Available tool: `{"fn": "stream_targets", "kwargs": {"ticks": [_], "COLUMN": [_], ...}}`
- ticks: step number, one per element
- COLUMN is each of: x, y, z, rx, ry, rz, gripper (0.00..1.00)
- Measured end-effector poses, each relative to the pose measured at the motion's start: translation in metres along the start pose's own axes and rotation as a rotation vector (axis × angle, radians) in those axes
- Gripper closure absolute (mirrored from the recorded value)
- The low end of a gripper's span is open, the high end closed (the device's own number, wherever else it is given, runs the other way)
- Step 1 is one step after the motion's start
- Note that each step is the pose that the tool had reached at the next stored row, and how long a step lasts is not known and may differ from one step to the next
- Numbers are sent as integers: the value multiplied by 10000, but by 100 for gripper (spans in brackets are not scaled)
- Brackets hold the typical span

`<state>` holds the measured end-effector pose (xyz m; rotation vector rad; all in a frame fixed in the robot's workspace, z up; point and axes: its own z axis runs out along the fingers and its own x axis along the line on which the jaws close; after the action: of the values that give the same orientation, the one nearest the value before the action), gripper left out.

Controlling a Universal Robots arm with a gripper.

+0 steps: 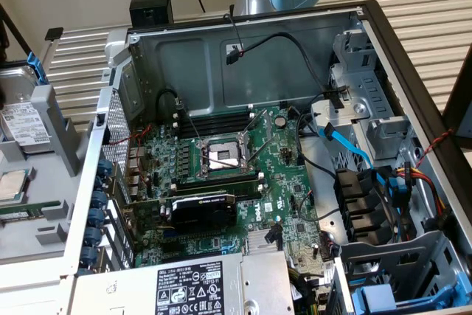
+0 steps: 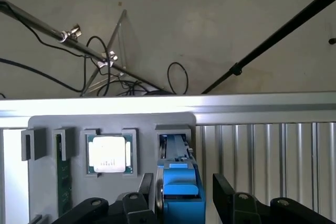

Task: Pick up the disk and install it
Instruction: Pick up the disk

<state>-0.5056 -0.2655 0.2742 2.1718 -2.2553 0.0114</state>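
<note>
My gripper next needs to grab the disk by its blue carrier's latch end (image 2: 181, 186). Then it can install the disk in the computer case.
The disk (image 1: 21, 117) stands on edge in a grey holder (image 1: 55, 119) at the exterior view's left, outside the computer case, with its white label and blue carrier showing. In the wrist view the disk (image 2: 181, 184) is seen edge-on, blue carrier uppermost, in its slot of the grey holder (image 2: 149, 132). My gripper (image 2: 184, 198) straddles it, open. One black finger (image 2: 143, 195) is close to the disk's silver side. The other finger (image 2: 224, 192) stands off the blue carrier with a gap.
A square processor chip (image 2: 109, 153) and a green memory stick (image 2: 64, 179) sit in neighbouring slots of the holder. The open computer case (image 1: 243, 57) holds the motherboard (image 1: 221, 160), a power-supply box (image 1: 199, 285) and drive bays (image 1: 398, 285) with loose cables.
</note>
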Motion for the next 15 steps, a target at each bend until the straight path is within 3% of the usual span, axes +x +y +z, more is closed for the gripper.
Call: {"fn": "stream_targets", "kwargs": {"ticks": [6,12,14,15], "x": [1,0,0,0], "y": [0,-1,-1,0], "z": [3,6,9,9], "rx": [5,49,55,56], "ry": [118,118,117,119], "rz": [0,1,1,1], "gripper": [44,44,46,52]}}
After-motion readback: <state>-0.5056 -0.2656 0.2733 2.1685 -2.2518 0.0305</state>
